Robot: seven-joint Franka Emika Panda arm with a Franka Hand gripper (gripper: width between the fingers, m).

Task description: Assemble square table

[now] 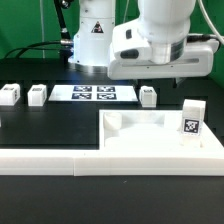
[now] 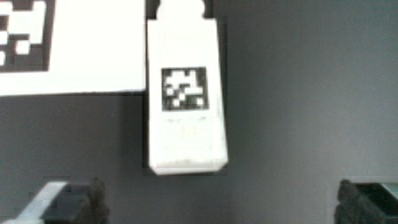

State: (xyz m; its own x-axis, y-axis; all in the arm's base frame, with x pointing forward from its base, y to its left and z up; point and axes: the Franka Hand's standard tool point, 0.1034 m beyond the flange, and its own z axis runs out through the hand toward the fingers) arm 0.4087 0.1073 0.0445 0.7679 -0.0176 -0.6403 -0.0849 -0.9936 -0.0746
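The leg block (image 2: 187,95) beside the marker board is below and beyond the robot's fingers, so the gripper should go lower first and then close on the block.
The square table's white slab (image 1: 135,128) lies rim-up at the front, on the exterior view's right. One tagged leg block (image 1: 190,120) stands upright at its right corner; whether it sits in a socket I cannot tell. Two loose leg blocks (image 1: 10,95) (image 1: 37,94) rest on the black table at the left. Another leg block (image 1: 148,96) lies just right of the marker board. My gripper (image 1: 166,74) hovers above this block. In the wrist view the same leg block (image 2: 189,100) lies between and beyond my open gripper (image 2: 221,205), touching neither fingertip (image 2: 71,205).
The marker board (image 1: 92,93) lies flat at the back centre, and its corner (image 2: 36,50) shows beside the leg in the wrist view. A long white L-shaped rail (image 1: 50,160) runs along the front edge and borders the slab. The robot base (image 1: 92,35) stands behind.
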